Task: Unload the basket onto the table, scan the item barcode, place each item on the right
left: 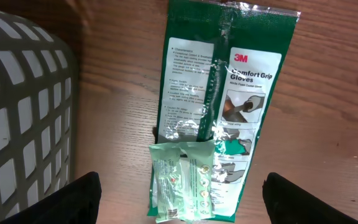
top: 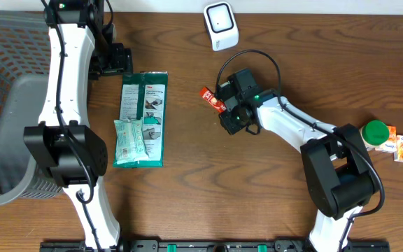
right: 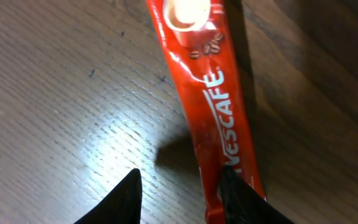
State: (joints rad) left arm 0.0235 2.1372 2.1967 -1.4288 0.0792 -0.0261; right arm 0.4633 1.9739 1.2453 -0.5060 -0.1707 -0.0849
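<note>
My right gripper picks up the red Nescafe sachet [top: 210,99] by its near end next, which leaves its length uncovered to scan at the barcode scanner.
A red Nescafe sachet [top: 210,99] [right: 213,93] lies on the wooden table below the white barcode scanner [top: 220,25], which stands at the back. My right gripper [top: 228,112] [right: 180,177] hovers low over the sachet's near end. Its jaws are open; the right finger [right: 241,196] rests on top of the sachet's end, and the left finger is apart over bare wood. My left gripper [top: 117,59] [left: 182,180] hangs wide open above a green glove package [top: 145,105] [left: 229,81] with nothing between its fingers.
A pale green packet [top: 129,140] [left: 188,180] lies on the glove package's near end. A grey basket [top: 5,105] [left: 23,106] fills the left side. A green-capped item [top: 376,131] and small orange boxes [top: 401,147] sit at the right.
</note>
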